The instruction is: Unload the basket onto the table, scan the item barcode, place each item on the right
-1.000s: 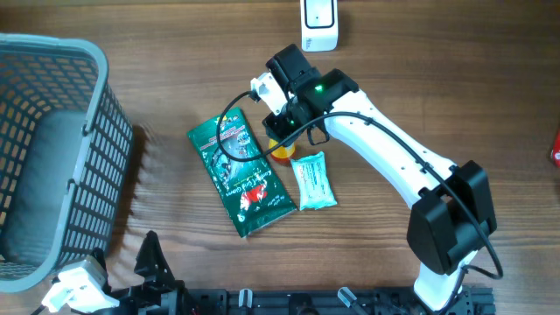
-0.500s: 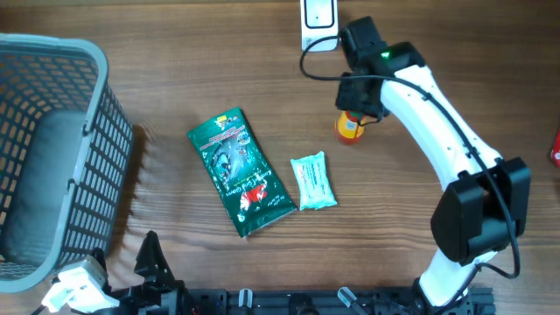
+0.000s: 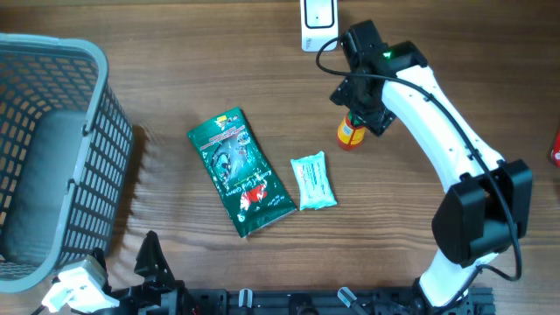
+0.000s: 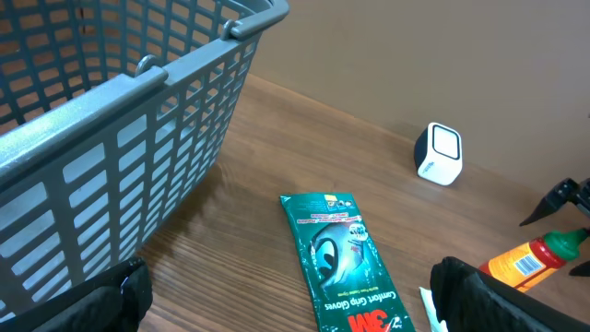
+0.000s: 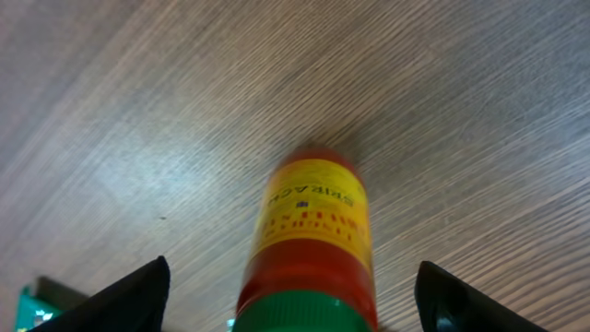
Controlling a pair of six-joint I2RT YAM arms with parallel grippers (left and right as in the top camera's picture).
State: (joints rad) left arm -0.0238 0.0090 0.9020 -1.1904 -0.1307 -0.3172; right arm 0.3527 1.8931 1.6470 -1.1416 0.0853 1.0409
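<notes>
My right gripper should next grab the orange bottle (image 3: 350,133) across its opposite sides. This leaves the label's barcode uncovered, so it can be scanned at the scanner.
An orange bottle (image 3: 350,133) with a green cap rests with its base on the wooden table, just below the white scanner (image 3: 318,22). My right gripper (image 3: 360,112) is open around its cap end. In the right wrist view the bottle (image 5: 313,231) sits between the spread fingers with a gap on each side, and a printed yellow label faces the camera. The left wrist view shows the bottle (image 4: 525,263) leaning, with a barcode on its side, and the scanner (image 4: 439,154) behind it. My left gripper (image 4: 295,295) hangs open at the front left, holding nothing.
A green glove packet (image 3: 238,172) and a small teal wipe packet (image 3: 312,181) lie mid-table. A large grey basket (image 3: 52,157) fills the left side. Something red (image 3: 556,147) shows at the right edge.
My right gripper carried the bottle from beside the packets up and right to just below the scanner, then spread its jaws off it. The left arm stayed still.
</notes>
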